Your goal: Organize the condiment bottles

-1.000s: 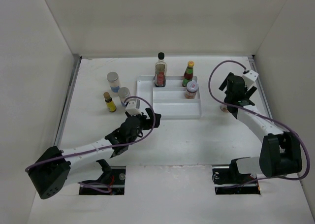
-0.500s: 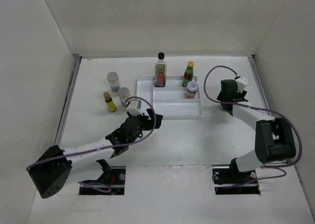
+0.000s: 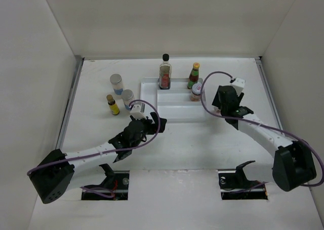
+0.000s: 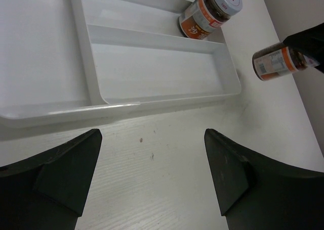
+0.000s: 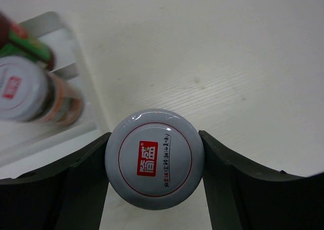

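Observation:
The held jar hangs beside the tray's side and would fall outside if I opened now. My right gripper should move the jar about 11 cm to the left and about 4 cm down into the tray's front section first, then let go.
My right gripper (image 5: 154, 162) is shut on a pale-lidded reddish jar (image 5: 154, 157), held by its lid just right of the white divided tray (image 3: 174, 112). The held jar also shows in the left wrist view (image 4: 277, 61), off the table. The second pale-lidded jar (image 3: 196, 91) stands in the tray's right side, behind it the yellow-capped sauce bottle (image 3: 194, 74). The tall black-capped bottle (image 3: 164, 73) stands in the tray's back left. Two grey-lidded jars (image 3: 116, 82) (image 3: 127, 96) and the tiny yellow bottle (image 3: 112, 104) stand left of the tray. My left gripper (image 4: 152, 184) is open and empty before the tray's front edge.
The tray's front compartment (image 4: 162, 73) holds nothing. White walls close in the table on the left, back and right. The right arm's purple cable (image 3: 205, 91) loops over the tray's right end.
My right gripper has swung left from the table's right side to the tray's right edge, carrying the jar. The left arm has barely moved.

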Motion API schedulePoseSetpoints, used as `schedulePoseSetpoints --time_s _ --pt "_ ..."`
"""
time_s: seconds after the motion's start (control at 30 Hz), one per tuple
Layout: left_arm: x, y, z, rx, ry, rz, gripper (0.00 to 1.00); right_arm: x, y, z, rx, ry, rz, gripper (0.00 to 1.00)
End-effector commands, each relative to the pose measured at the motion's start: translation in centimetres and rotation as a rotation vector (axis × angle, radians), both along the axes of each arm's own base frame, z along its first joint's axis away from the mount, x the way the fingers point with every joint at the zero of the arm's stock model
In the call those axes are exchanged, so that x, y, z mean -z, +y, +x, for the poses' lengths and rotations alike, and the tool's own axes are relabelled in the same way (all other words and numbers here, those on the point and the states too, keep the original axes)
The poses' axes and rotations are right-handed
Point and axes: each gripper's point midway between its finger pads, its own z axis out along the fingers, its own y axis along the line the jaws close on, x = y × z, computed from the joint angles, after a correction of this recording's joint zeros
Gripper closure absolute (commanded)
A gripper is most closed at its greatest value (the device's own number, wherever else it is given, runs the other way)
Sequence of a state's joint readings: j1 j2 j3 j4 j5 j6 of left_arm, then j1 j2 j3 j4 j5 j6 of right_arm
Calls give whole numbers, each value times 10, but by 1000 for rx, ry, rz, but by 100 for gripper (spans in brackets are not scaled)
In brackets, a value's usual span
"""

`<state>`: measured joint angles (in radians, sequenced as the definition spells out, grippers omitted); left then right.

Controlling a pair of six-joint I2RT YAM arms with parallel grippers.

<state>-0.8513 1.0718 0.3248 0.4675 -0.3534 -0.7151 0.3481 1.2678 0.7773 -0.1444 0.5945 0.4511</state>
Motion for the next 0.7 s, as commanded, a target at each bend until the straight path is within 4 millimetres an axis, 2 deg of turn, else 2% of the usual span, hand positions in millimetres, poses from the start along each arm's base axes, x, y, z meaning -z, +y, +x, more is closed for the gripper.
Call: schedulePoseSetpoints --time_s 0.0,0.23,0.33,0.57,0.67 --pt "-15 -5 7 -6 -22 -33 18 -50 45 15 -82 -166 87 54" --pt "-25 1 12 -55 -32 -17 18 -55 118 28 -259 -188 144 53" --pt "-28 5 14 -81 -34 -4 18 -52 137 32 -312 -192 163 52" --pt "-33 15 18 -136 -34 21 17 -16 146 37 -327 -126 120 50" --pt "-37 28 23 -185 -31 38 17 -9 144 35 -329 -114 106 39"
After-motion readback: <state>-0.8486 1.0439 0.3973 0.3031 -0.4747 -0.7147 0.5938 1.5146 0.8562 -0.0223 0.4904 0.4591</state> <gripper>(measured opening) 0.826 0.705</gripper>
